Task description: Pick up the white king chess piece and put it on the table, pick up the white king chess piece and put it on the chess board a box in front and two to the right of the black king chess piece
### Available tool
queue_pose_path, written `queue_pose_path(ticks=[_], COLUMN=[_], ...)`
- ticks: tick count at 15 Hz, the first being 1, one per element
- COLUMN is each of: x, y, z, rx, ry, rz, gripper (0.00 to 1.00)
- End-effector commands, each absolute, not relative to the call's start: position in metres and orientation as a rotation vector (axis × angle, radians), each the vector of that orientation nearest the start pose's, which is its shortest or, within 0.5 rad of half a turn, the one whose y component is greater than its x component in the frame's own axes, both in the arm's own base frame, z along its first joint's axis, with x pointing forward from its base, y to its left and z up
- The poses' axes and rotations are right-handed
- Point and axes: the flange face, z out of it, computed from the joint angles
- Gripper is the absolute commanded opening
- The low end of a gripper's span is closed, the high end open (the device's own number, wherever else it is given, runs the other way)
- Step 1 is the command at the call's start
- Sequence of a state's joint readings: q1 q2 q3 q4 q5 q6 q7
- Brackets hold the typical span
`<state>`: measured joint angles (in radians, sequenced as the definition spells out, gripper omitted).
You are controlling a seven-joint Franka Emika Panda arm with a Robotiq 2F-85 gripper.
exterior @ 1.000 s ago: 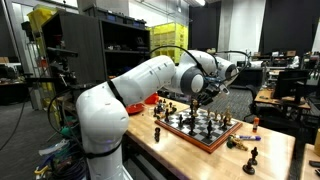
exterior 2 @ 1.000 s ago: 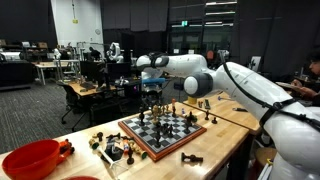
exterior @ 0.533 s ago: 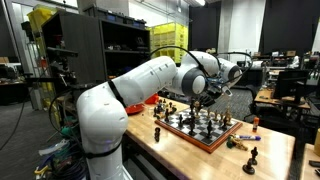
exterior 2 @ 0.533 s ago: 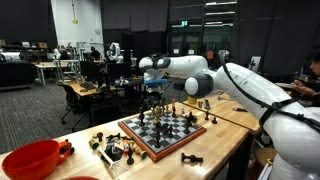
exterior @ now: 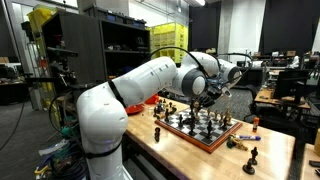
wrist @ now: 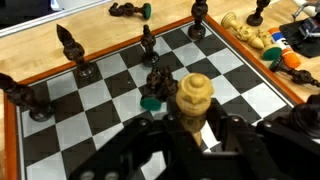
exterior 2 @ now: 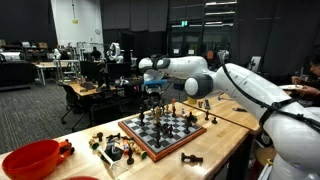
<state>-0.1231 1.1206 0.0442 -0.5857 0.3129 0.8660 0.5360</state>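
Note:
The white king (wrist: 193, 93) is low over flat squares and would end beside the tipped dark piece, so my gripper needs to let go of the king now.
In the wrist view my gripper (wrist: 190, 128) is shut on the white king (wrist: 193, 93), a pale tan piece held upright just above the chess board (wrist: 113, 100). Right beside it a dark piece (wrist: 156, 84) with a green felt base lies tipped on the squares. Several dark pieces stand along the far rows, and I cannot tell which of them is the black king. In both exterior views the gripper (exterior: 207, 101) (exterior 2: 152, 101) hangs low over the board (exterior: 222, 142) (exterior 2: 150, 152), which rests on the light-wood table (exterior: 272, 152) (exterior 2: 218, 148).
Loose pieces lie on the table beside the board (exterior 2: 110, 148) (exterior: 250, 156), with pale pieces (wrist: 245, 30) and orange items (wrist: 290, 57) past the board's frame. A red bowl (exterior 2: 30, 158) sits at one end of the table. Lab desks and shelving stand behind.

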Motion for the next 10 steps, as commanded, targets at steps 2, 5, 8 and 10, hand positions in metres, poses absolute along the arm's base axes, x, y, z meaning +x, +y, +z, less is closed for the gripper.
queue_pose_path(ticks=[2, 5, 8, 10], x=[0.6919, 0.6911, 0.6906, 0.6904], y=[-0.0205, -0.0195, -0.0198, -0.0192], z=[0.3055, 0.3048, 0.3044, 0.3043], rx=[-2.594, -2.591, -2.589, -2.589], ry=[0.697, 0.696, 0.696, 0.696], rz=[1.3, 1.31, 1.316, 1.32], gripper=[0.08, 0.6, 0.77, 0.9])
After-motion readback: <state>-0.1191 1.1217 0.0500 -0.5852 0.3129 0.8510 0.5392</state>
